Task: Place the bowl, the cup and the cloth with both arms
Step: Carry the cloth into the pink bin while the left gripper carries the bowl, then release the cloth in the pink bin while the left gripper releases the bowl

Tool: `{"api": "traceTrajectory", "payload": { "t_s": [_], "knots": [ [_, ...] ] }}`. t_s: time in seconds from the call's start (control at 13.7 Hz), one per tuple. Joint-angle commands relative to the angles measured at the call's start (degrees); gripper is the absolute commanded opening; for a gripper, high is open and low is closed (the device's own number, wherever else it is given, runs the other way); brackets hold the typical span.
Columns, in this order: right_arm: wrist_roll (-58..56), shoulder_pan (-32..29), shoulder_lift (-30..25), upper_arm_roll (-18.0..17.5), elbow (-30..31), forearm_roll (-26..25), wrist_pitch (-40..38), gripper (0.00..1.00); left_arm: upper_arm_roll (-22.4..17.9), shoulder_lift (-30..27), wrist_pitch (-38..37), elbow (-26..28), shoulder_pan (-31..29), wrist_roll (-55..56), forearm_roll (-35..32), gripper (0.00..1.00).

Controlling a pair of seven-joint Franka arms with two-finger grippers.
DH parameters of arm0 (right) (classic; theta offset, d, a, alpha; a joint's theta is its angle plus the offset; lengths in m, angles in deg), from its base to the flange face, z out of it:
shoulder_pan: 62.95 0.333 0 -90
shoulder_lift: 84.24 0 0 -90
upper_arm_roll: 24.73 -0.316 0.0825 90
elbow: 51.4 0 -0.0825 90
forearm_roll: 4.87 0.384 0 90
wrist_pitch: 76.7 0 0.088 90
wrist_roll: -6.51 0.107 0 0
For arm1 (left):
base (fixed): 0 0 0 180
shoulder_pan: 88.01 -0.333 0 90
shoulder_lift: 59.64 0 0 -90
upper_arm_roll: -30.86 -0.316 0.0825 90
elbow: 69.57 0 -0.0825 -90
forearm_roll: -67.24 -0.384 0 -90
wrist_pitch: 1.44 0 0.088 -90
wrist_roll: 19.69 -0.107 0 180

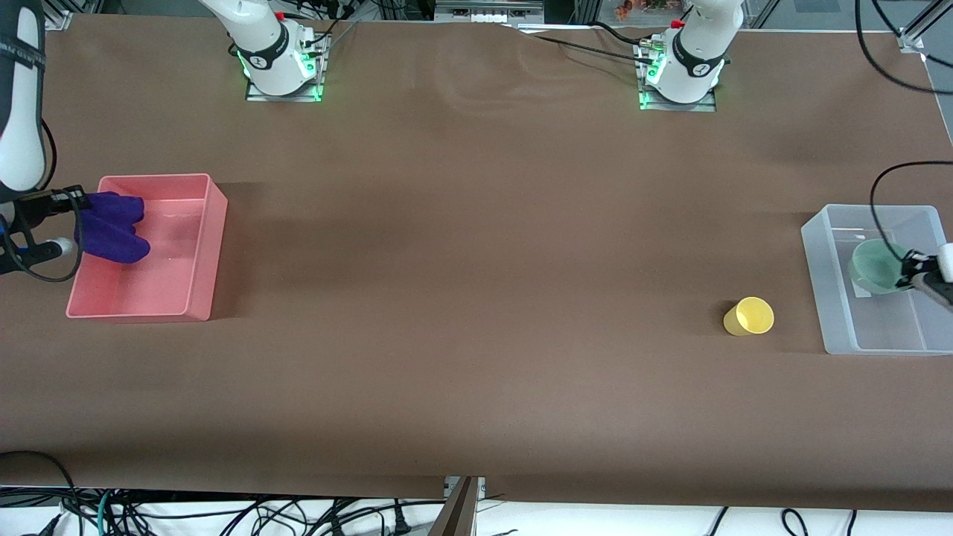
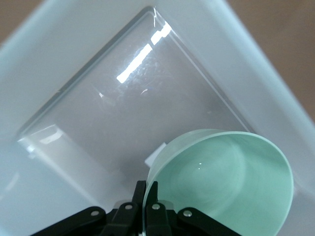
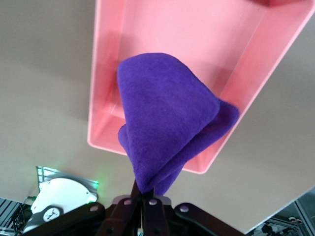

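I must keep holding the purple cloth and should lower my right gripper about 9 cm first, so that it hangs inside before I let go: its end at my right gripper's fingers is still higher than the pink bin's rim.
My left gripper (image 1: 910, 275) is shut on the rim of the pale mint-green bowl (image 1: 877, 266) and holds it tilted over the clear plastic bin (image 1: 819, 246). In the left wrist view the gripper (image 2: 146, 189) pinches the bowl (image 2: 231, 182) above the bin's floor (image 2: 133, 98). My right gripper (image 1: 74, 216) is shut on the purple cloth (image 1: 112, 227), which hangs over the pink bin (image 1: 208, 246). In the right wrist view the gripper (image 3: 146, 191) grips the cloth (image 3: 165, 118) above the pink bin (image 3: 197, 29). The yellow cup (image 1: 749, 316) lies on the table beside the clear bin, toward the table's middle.
The two arm bases (image 1: 279, 63) (image 1: 681, 71) stand along the table's edge farthest from the front camera. Black cables (image 1: 886, 193) loop over the clear bin. The brown table cover (image 1: 476, 298) spans the space between the bins.
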Motion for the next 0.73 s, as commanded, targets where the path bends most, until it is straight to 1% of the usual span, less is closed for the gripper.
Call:
{"api": "traceTrajectory", "payload": {
  "t_s": [0.0, 0.07, 0.15, 0.22, 0.29, 0.36, 0.44, 0.51, 0.58, 0.66],
  "knots": [
    [-0.1, 0.2, -1.1, 0.2, 7.4, -0.3, 6.0, 0.00, 0.8, 2.6, 1.0, -2.4, -1.6, -1.2, 1.6, 0.04],
    [0.3, 0.1, -0.8, 0.2, 9.1, -0.3, 7.8, 0.00, 0.8, 2.5, 1.0, -2.4, -1.4, -1.1, 1.9, 0.56],
    [0.8, 0.0, -0.2, 0.2, 10.4, -0.2, 9.8, 0.00, 0.8, 2.2, 0.9, -2.6, -1.3, -1.1, 2.0, 0.98],
    [0.9, 0.0, 0.6, 0.2, 11.4, 0.1, 11.8, 0.00, 0.9, 1.8, 0.3, -2.7, -1.2, -1.1, 1.9, 1.00],
    [0.9, -0.1, 1.2, 0.2, 11.6, 0.1, 13.4, 0.24, 1.0, 0.2, -0.5, -2.6, -1.1, -1.0, 1.9, 1.00],
    [0.9, -0.1, 1.2, 0.2, 11.6, 0.1, 13.8, 0.81, 1.2, -1.7, -3.4, -2.7, -0.6, -0.6, 1.9, 1.00],
    [0.6, -0.1, 0.5, 0.3, 11.1, 0.2, 13.2, 1.00, 1.4, -4.1, -7.0, -2.8, 0.6, 0.2, 2.0, 1.00],
    [0.7, 0.0, -0.7, 0.3, 10.6, 0.9, 12.6, 1.00, 1.5, -6.4, -9.9, -2.9, 2.2, 2.0, 2.0, 1.00],
    [0.7, 0.0, -2.7, 0.2, 9.4, 3.6, 11.0, 1.00, 1.5, -8.3, -13.5, -3.0, 4.1, 5.2, 2.0, 1.00],
    [0.6, 0.0, -4.0, 0.2, 6.8, 6.1, 8.3, 1.00, 1.5, -9.4, -16.5, -3.2, 6.6, 9.5, 2.0, 1.00]
  ]
}}
